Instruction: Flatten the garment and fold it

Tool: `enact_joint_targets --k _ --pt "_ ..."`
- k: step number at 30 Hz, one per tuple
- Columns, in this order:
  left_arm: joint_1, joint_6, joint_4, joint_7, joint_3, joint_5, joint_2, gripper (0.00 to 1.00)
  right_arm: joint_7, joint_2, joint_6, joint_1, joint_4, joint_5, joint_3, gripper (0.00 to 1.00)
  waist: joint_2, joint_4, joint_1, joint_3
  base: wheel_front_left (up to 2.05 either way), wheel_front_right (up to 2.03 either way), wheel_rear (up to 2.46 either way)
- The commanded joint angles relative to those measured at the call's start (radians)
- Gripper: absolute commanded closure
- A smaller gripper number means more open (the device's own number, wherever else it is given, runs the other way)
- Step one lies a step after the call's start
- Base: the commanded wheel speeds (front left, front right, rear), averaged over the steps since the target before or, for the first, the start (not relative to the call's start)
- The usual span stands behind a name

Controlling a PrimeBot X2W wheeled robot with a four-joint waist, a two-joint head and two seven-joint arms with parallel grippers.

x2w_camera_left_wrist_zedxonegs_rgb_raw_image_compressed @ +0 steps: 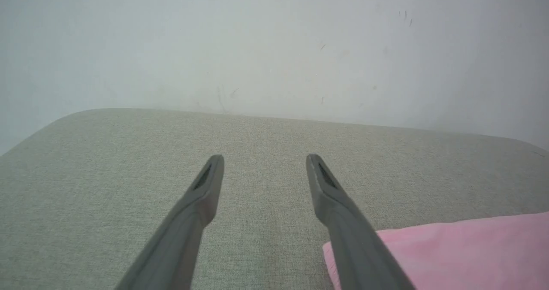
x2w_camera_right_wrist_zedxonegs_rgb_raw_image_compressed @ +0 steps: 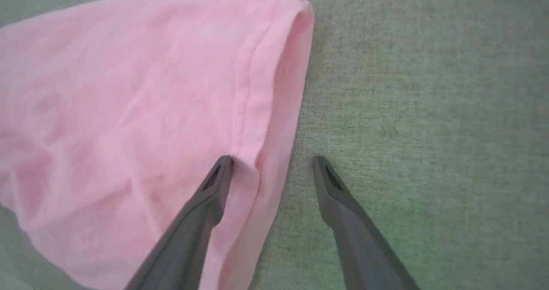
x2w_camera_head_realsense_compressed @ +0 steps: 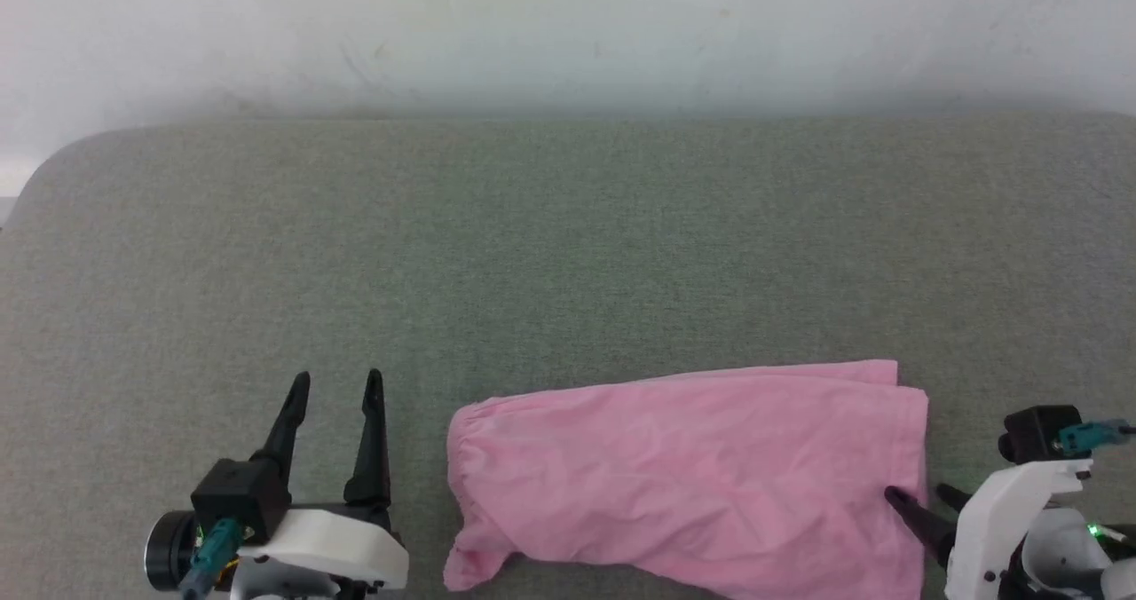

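My right gripper grips the garment by its stitched hem edge [x2w_camera_head_realsense_compressed: 912, 470] next, to fold it over onto the pink garment's gathered end [x2w_camera_head_realsense_compressed: 464, 472].
The light-pink garment [x2w_camera_head_realsense_compressed: 692, 471] lies folded on the grey cloth surface at the front, with a gathered hem on its left end. My left gripper [x2w_camera_head_realsense_compressed: 337, 385] stands open to the left of it, over bare cloth, fingers apart [x2w_camera_left_wrist_zedxonegs_rgb_raw_image_compressed: 265, 161]; the garment's corner [x2w_camera_left_wrist_zedxonegs_rgb_raw_image_compressed: 450, 251] lies beside its right finger. My right gripper [x2w_camera_head_realsense_compressed: 919, 493] is open at the garment's right edge. In the right wrist view one fingertip [x2w_camera_right_wrist_zedxonegs_rgb_raw_image_compressed: 223, 165] rests on the pink stitched edge [x2w_camera_right_wrist_zedxonegs_rgb_raw_image_compressed: 244, 110] and the other is over bare cloth, so the edge lies between the fingers [x2w_camera_right_wrist_zedxonegs_rgb_raw_image_compressed: 272, 163].
The grey fabric surface [x2w_camera_head_realsense_compressed: 568, 254] stretches far behind the garment to a pale wall [x2w_camera_head_realsense_compressed: 568, 32]. Its back left corner [x2w_camera_head_realsense_compressed: 53, 165] is rounded.
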Motion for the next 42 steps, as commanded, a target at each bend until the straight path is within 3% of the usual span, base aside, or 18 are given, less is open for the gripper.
enact_joint_targets --k 1,5,6,7,9,10,16,22,31,34,36,42 --pt "-0.020 -0.011 0.004 -0.005 0.014 0.035 -0.014 0.00 0.023 -0.007 -0.001 -0.025 0.039 0.009 0.022 0.00 0.0000 0.013 0.0000 0.009 0.00 0.00 0.00" --pt "-0.002 -0.036 0.014 -0.006 0.061 0.072 -0.057 0.00 0.074 -0.013 -0.001 -0.055 0.111 0.052 0.086 0.00 0.0000 0.019 0.0000 0.010 0.00 0.00 0.00" --pt "0.002 -0.044 0.016 -0.006 0.071 0.081 -0.065 0.00 0.089 -0.013 -0.001 -0.059 0.123 0.068 0.102 0.21 0.0000 0.020 0.0000 0.008 0.00 0.00 0.00" --pt "0.005 -0.052 0.019 -0.006 0.081 0.093 -0.071 0.00 0.108 -0.016 -0.001 -0.061 0.132 0.080 0.122 0.60 0.0000 0.020 0.0000 0.006 0.00 0.00 0.00" --pt "0.014 -0.066 0.024 -0.006 0.097 0.111 -0.084 0.00 0.129 -0.022 -0.001 -0.065 0.132 0.104 0.162 0.95 0.0000 0.019 0.0000 0.000 0.00 0.00 0.00" --pt "0.019 -0.073 0.026 -0.006 0.106 0.119 -0.090 0.00 0.128 -0.026 -0.001 -0.068 0.128 0.114 0.178 1.00 0.0000 0.018 0.0000 -0.003 0.00 0.00 0.00" --pt "0.045 -0.104 0.042 -0.006 0.148 0.153 -0.114 0.00 0.060 -0.086 -0.001 -0.095 0.079 0.134 0.238 1.00 0.0000 0.002 0.0000 -0.028 0.00 0.00 0.00" --pt "0.052 -0.124 0.050 -0.006 0.170 0.173 -0.123 0.00 -0.032 -0.142 -0.001 -0.091 0.038 0.112 0.199 1.00 0.0000 -0.006 0.0000 -0.044 0.00 0.00 0.00" --pt "0.069 -0.146 0.061 -0.006 0.190 0.200 -0.141 0.00 -0.045 -0.197 -0.001 0.012 0.030 0.069 -0.012 1.00 0.0000 -0.011 0.0000 -0.064 0.00 0.00 0.00" --pt "0.075 -0.151 0.066 -0.006 0.196 0.204 -0.147 0.00 -0.019 -0.167 -0.001 0.026 -0.019 0.090 -0.049 1.00 0.0000 -0.016 0.0000 -0.071 0.00 0.00 0.00" --pt "0.076 -0.155 0.069 -0.006 0.199 0.207 -0.150 0.00 0.015 -0.108 -0.001 0.021 -0.075 0.164 -0.053 1.00 0.0000 -0.019 0.0000 -0.074 0.00 0.00 0.00" --pt "0.066 -0.170 0.089 -0.006 0.207 0.206 -0.152 0.00 0.161 0.035 -0.001 -0.017 -0.221 0.327 0.045 1.00 0.0000 -0.024 0.0000 -0.073 0.00 0.00 0.00"
